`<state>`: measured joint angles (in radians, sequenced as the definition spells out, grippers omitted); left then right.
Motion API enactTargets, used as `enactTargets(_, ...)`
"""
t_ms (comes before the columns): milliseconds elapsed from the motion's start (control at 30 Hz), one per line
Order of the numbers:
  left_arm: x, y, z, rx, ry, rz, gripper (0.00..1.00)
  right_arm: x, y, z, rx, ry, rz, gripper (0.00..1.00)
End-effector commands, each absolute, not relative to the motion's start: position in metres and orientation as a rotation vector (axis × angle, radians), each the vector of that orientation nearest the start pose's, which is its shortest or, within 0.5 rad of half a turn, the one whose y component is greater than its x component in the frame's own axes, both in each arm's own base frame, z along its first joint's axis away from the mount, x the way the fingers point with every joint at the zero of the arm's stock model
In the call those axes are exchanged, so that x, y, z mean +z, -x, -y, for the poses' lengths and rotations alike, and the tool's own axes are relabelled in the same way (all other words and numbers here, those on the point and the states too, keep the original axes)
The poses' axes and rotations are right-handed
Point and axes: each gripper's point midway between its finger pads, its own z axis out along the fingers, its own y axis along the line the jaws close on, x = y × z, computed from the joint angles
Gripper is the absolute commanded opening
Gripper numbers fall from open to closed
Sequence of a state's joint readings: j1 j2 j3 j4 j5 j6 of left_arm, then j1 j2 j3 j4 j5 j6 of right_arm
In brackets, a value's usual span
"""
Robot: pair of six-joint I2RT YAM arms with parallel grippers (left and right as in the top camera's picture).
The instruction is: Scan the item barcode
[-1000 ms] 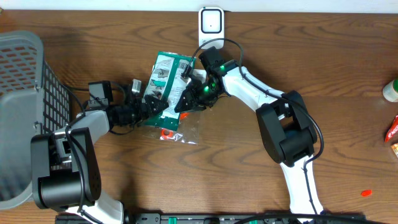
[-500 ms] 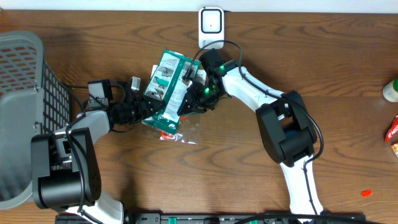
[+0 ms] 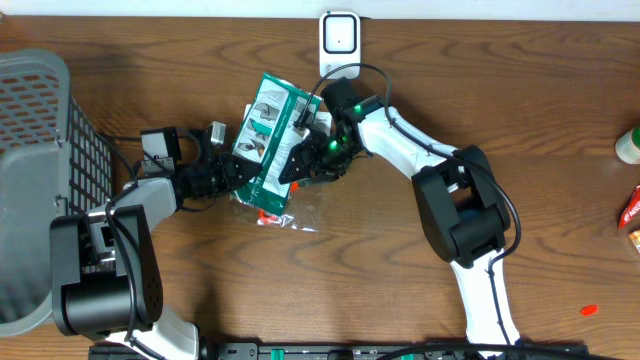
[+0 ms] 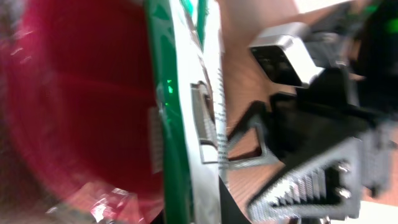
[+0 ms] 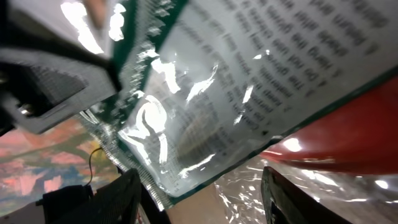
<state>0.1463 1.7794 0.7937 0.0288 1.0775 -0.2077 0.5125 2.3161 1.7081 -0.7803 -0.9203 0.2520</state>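
I need to grab the packet's side edge opposite my left gripper with my right gripper next, so that the packet's printed side stays uncovered for scanning the barcode.
The item, a green-and-white packet point(image 3: 270, 130), is held tilted above the table just below the white scanner point(image 3: 339, 35), with a separate red item in a clear bag lying underneath. My left gripper point(image 3: 236, 176) is shut on the packet's lower left edge. In the left wrist view the packet's green edge point(image 4: 173, 124) runs straight down into my left gripper point(image 4: 199, 208). My right gripper point(image 3: 300, 162) stands open at the packet's right side. In the right wrist view its dark fingers point(image 5: 109, 199) are spread, and the printed packet point(image 5: 249, 74) hangs loose above my right gripper point(image 5: 199, 199). No barcode is visible.
A grey mesh basket point(image 3: 40, 150) fills the left end of the table. At the right edge stand a green-capped bottle point(image 3: 628, 145) and a red packet point(image 3: 632, 210). A small orange scrap point(image 3: 588, 310) lies front right.
My left gripper has closed on the packet's lower left edge. My right gripper has opened and let go of it. The packet has tilted slightly towards the scanner.
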Motion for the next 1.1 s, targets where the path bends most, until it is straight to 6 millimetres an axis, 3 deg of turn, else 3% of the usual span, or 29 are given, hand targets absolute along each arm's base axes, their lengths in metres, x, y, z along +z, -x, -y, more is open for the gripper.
enactTargets(0, 0.09, -0.36, 0.11, -1.486, -0.135, -2.181, 0.08, 0.042, -0.355, -0.335, 1.483, 0.46, -2.909, 0.59)
enactTargets(233, 0.103, -0.351, 0.117, -1.604, -0.181, -2.12, 0.07, 0.047, -0.389, -0.326, 1.492, 0.322, -2.837, 0.61)
enactTargets(400, 0.11, -0.347, 0.12, -1.669, -0.183, -2.099, 0.08, 0.046, -0.414, -0.325, 1.427, 0.186, -2.81, 0.68)
enactTargets(667, 0.113, -0.345, 0.12, -1.721, -0.137, -2.108, 0.08, 0.043, -0.42, -0.335, 1.388, -0.006, -2.846, 0.67)
enactTargets(733, 0.115, -0.344, 0.121, -1.739, -0.141, -2.1, 0.07, 0.04, -0.422, -0.336, 1.35, -0.066, -2.86, 0.63)
enactTargets(800, 0.116, -0.344, 0.121, -1.743, -0.141, -2.099, 0.07, 0.039, -0.423, -0.336, 1.339, -0.077, -2.86, 0.52)
enactTargets(867, 0.116, -0.344, 0.121, -1.739, -0.144, -2.097, 0.08, 0.04, -0.423, -0.337, 1.341, -0.072, -2.857, 0.33)
enactTargets(900, 0.115, -0.344, 0.121, -1.734, -0.143, -2.099, 0.08, 0.04, -0.423, -0.337, 1.341, -0.072, -2.857, 0.14)
enactTargets(933, 0.116, -0.345, 0.121, -1.73, -0.149, -2.095, 0.07, 0.04, -0.423, -0.337, 1.34, -0.073, -2.859, 0.04)
enactTargets(1067, 0.111, -0.351, 0.118, -1.676, -0.126, -2.119, 0.08, 0.039, -0.424, -0.335, 1.331, -0.019, -2.845, 0.01)
